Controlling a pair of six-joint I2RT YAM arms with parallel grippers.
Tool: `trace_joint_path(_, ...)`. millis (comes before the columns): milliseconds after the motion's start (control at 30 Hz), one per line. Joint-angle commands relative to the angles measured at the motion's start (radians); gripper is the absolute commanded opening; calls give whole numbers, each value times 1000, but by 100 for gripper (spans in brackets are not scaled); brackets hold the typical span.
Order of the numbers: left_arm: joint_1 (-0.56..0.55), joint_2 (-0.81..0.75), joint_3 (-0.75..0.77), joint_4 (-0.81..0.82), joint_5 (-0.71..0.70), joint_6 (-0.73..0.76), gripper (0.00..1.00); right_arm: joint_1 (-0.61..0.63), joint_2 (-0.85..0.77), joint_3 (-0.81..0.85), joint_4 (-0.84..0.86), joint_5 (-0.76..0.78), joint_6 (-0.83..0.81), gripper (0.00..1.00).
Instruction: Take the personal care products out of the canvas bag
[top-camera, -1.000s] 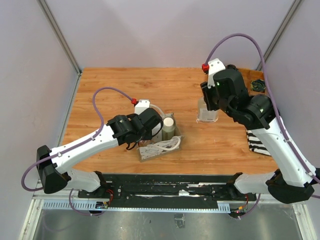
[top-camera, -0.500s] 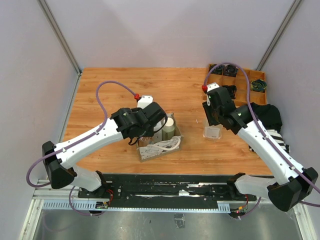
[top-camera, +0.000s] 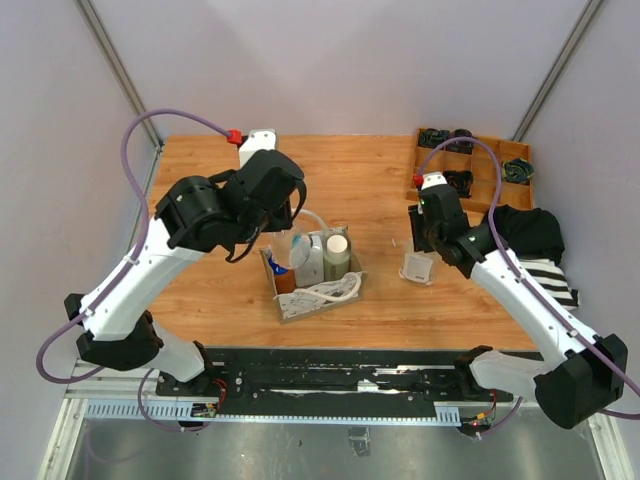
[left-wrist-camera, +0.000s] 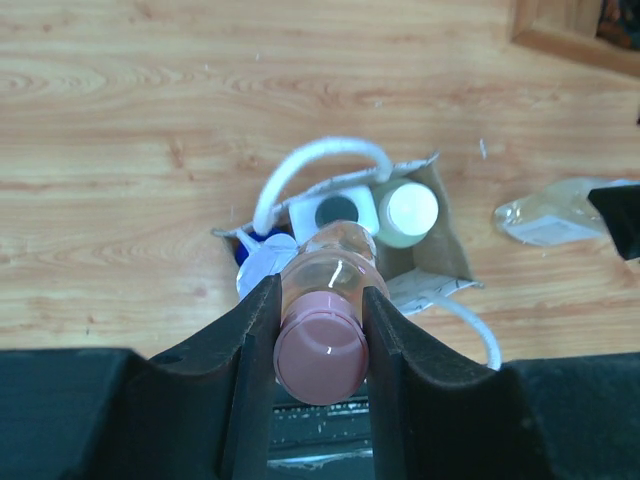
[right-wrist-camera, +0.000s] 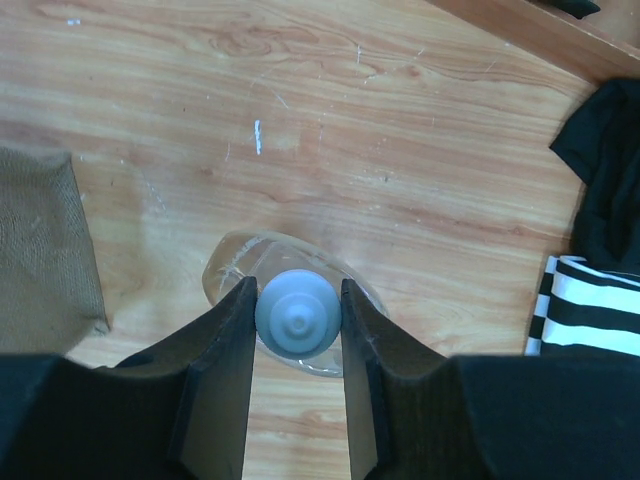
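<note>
The clear bottle is still short of its place in front of the tray with sections and would be left too close to the robot's base if the robot opened its right gripper now. The right gripper should first bring the clear bottle toward the tray.
The canvas bag (top-camera: 345, 290) stands on the table with its white rope handles lying loose; it also shows in the left wrist view (left-wrist-camera: 445, 250). Inside are a white bottle (left-wrist-camera: 335, 210), a pale green bottle (left-wrist-camera: 408, 210) and an orange one (top-camera: 285, 281) with a blue top. My left gripper (left-wrist-camera: 320, 300) is shut on a clear pink-capped bottle (left-wrist-camera: 322, 345), held above the bag. My right gripper (right-wrist-camera: 297, 290) is shut on the grey cap of a clear bottle (right-wrist-camera: 235, 265), low over the table right of the bag (top-camera: 418, 268).
A brown wooden compartment tray (top-camera: 478, 163) with black bundles sits at the back right. A black-and-white striped cloth (top-camera: 545, 270) and a black cloth (top-camera: 530, 230) lie at the right edge. The bag's corner (right-wrist-camera: 45, 250) is left of my right gripper.
My left arm has risen and swung back, lifting the pink-capped bottle out of the bag. My right arm has come forward and down with the clear bottle to the table.
</note>
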Motion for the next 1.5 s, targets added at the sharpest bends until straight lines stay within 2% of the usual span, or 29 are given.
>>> trace_joint_path(0,-3,18,162,33,-118,49,0,-39,-22,-33,146,-13,48,7)
trace_joint_path(167,-1,41,286,33,-196,62,0,-54,38,40,178,-24,40,8)
trace_joint_path(333,15,63,329,36,-320,75,0,-78,146,94,187,-61,49,11)
trace_joint_path(633,219,66,292,152,-347,153,1,-89,242,106,209,-103,76,11)
trace_joint_path(733,288,60,288,174,-322,186,0,-90,246,90,215,-110,74,20)
trace_joint_path(767,306,60,285,177,-312,194,1,-89,247,85,215,-113,75,26)
trace_joint_path(833,334,59,265,178,-311,197,1,-89,246,76,216,-124,69,48)
trace_joint_path(933,361,39,157,202,-338,187,1,-89,230,79,198,-142,61,86)
trace_joint_path(967,375,30,109,216,-340,182,0,-87,215,85,185,-148,58,94)
trace_joint_path(1033,407,11,-5,249,-331,164,1,-73,179,95,165,-162,52,99)
trace_joint_path(1233,461,-60,-326,409,-268,136,0,105,72,176,100,-125,-17,98)
trace_joint_path(1300,469,-66,-389,434,-243,127,1,145,78,204,77,-178,-34,86)
trace_joint_path(1367,470,-69,-441,456,-220,119,1,168,94,216,63,-256,-33,68)
trace_joint_path(1400,471,-70,-463,458,-215,110,1,185,102,217,62,-280,-33,66)
trace_joint_path(1467,471,-81,-506,475,-204,101,1,236,121,218,65,-298,-37,71)
